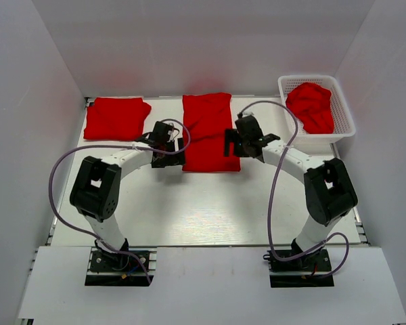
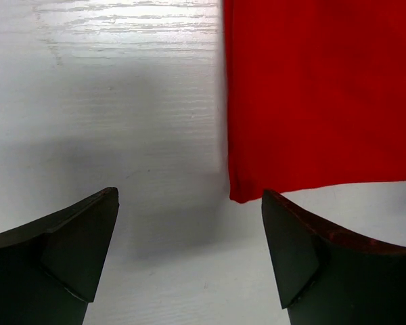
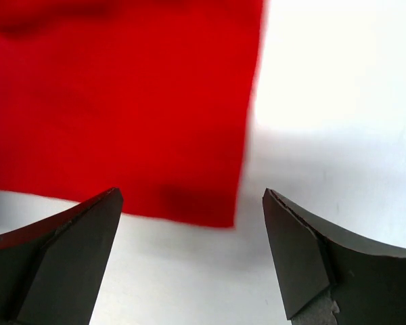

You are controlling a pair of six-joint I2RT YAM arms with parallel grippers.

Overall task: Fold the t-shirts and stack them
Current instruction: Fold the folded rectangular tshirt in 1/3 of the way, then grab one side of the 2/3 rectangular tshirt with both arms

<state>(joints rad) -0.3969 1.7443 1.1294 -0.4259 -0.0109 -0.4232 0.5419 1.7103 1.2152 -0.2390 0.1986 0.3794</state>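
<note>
My right gripper grabs the red t-shirt in the middle by its near outer corner [image 1: 238, 170] [image 3: 229, 221] next, to fold the t-shirt's near end over its far end.
A red t-shirt [image 1: 208, 130] lies folded into a long strip in the middle of the table. My left gripper [image 1: 168, 154] is open and empty beside its near left corner [image 2: 240, 193]. My right gripper [image 1: 238, 145] is open and empty above its near right corner [image 3: 220, 213]. A folded red t-shirt [image 1: 116, 118] lies flat at the far left. A crumpled red t-shirt [image 1: 311, 105] sits in the white mesh basket [image 1: 344, 115] at the far right.
White walls enclose the table on three sides. Light purple cables loop from each arm. The arm bases stand on a white board at the near edge.
</note>
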